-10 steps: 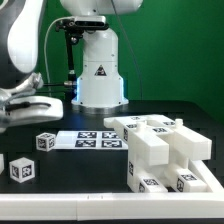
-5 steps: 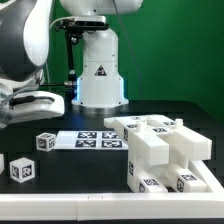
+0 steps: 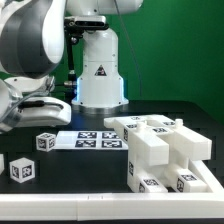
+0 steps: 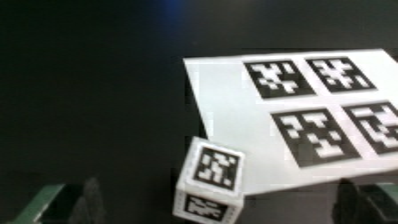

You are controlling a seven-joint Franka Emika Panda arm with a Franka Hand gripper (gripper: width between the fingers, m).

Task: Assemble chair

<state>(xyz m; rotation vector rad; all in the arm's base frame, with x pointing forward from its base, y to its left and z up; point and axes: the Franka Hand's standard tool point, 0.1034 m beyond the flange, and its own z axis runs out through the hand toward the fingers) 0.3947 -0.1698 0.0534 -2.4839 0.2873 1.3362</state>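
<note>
The small white tagged cube point(image 3: 47, 141) needs to be added to the chair point(image 3: 165, 150), so I next need to grip the cube's opposite sides with my gripper.
The chair point(image 3: 165, 150) is a stepped white block of tagged slabs and bars at the exterior view's right. A small white tagged cube point(image 3: 47, 141) stands on the black table beside the marker board point(image 3: 95, 138). My gripper point(image 3: 45, 112) hovers just above this cube. In the wrist view the cube point(image 4: 214, 180) lies between my two dark fingers point(image 4: 68, 203), at the edge of the marker board point(image 4: 294, 105). The gripper point(image 4: 217, 207) is open and holds nothing. A second tagged cube point(image 3: 22, 170) sits nearer the front, at the exterior view's left.
The white robot base point(image 3: 98, 70) stands behind the marker board. Another white piece point(image 3: 2, 163) shows at the exterior view's left edge. A green wall closes the back.
My arm has swung toward the exterior view's right, bringing the gripper closer over the small cube. The chair and cubes have not moved.
</note>
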